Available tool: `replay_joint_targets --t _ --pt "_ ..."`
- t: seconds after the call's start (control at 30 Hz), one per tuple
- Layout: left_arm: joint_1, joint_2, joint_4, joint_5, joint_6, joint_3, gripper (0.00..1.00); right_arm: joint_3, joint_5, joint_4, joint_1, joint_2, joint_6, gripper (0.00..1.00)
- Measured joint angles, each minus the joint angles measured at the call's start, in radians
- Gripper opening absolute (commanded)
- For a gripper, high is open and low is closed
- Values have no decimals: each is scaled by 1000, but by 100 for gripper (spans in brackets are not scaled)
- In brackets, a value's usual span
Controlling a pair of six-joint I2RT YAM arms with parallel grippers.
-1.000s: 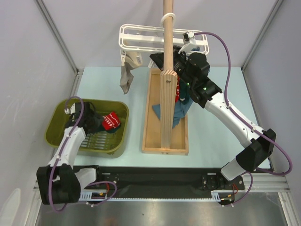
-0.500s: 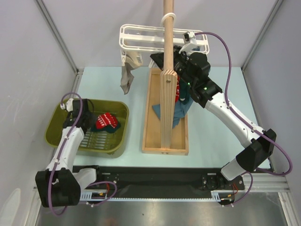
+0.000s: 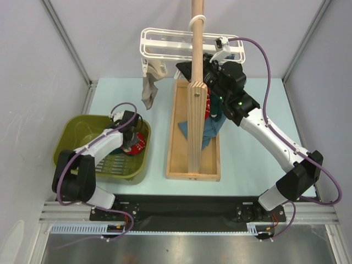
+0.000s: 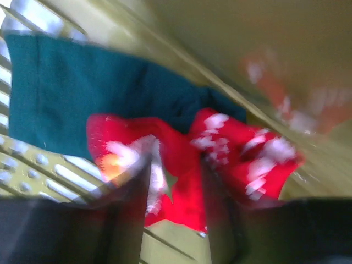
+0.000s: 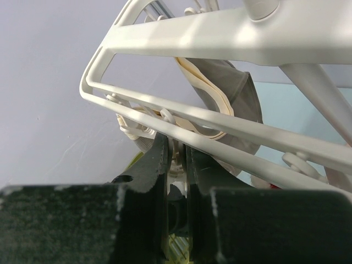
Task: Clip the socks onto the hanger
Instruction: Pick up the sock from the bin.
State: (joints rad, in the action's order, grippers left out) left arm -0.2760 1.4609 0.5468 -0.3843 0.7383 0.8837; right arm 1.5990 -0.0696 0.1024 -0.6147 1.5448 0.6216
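The red sock's edge should stay free to clip to the hanger [image 3: 165, 47], so my left gripper needs to grab the red sock's fold near the cuff.
A red sock with white print [image 4: 181, 159] lies on a dark teal sock [image 4: 66, 99] in the green basket; the red sock also shows in the top view [image 3: 143, 138]. My left gripper [image 4: 173, 187] is open, its blurred fingers [image 4: 129, 209] down on either side of a fold of the red sock; in the top view it is in the basket's right part [image 3: 133, 144]. My right gripper [image 5: 177, 165] is raised under the white slatted hanger [image 5: 220, 38], shut on a white clip peg [image 5: 177, 151]. From above, the hanger [image 3: 165, 47] hangs on the pole, with the right gripper [image 3: 184, 69] beneath it.
A grey-beige sock [image 3: 148, 91] hangs from the hanger's left end. The wooden pole stand [image 3: 193, 110] rises from a wooden tray [image 3: 175, 159] in the middle, with a blue garment [image 3: 208, 135] draped by it. The green basket [image 3: 71, 124] stands at the near left.
My left gripper let the red sock drop into the basket, swung to the basket's left, then came back right and down over the sock. The right arm has not moved.
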Motion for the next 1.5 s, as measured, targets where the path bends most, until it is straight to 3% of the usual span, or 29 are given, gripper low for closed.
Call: replay_joint_targets --t 0.13,0.27,0.43,0.57,0.77,0.97,1.33,1.43,1.5 --pt "-10 -34 3 -14 0 -1 69 0 0 0 0 0 0 0" --pt "-11 -170 13 -42 1 -8 73 0 -1 0 0 0 0 0" --pt "2 -346 21 -63 -6 -14 70 0 -9 0 0 0 0 0" --pt "100 -430 19 1 -1 -54 68 0 -11 0 0 0 -1 0" --pt "288 -359 50 159 87 -72 70 0 -18 0 0 0 -1 0" --pt "335 -231 102 268 249 -43 72 0 -19 0 0 0 -1 0" --pt "364 -142 157 375 469 -16 65 0 -18 -1 2 0 -1 0" --pt "380 -144 158 379 500 -23 58 0 -19 0 2 0 -1 0" --pt "392 -144 156 381 513 -28 45 0 -19 0 2 0 -1 0"
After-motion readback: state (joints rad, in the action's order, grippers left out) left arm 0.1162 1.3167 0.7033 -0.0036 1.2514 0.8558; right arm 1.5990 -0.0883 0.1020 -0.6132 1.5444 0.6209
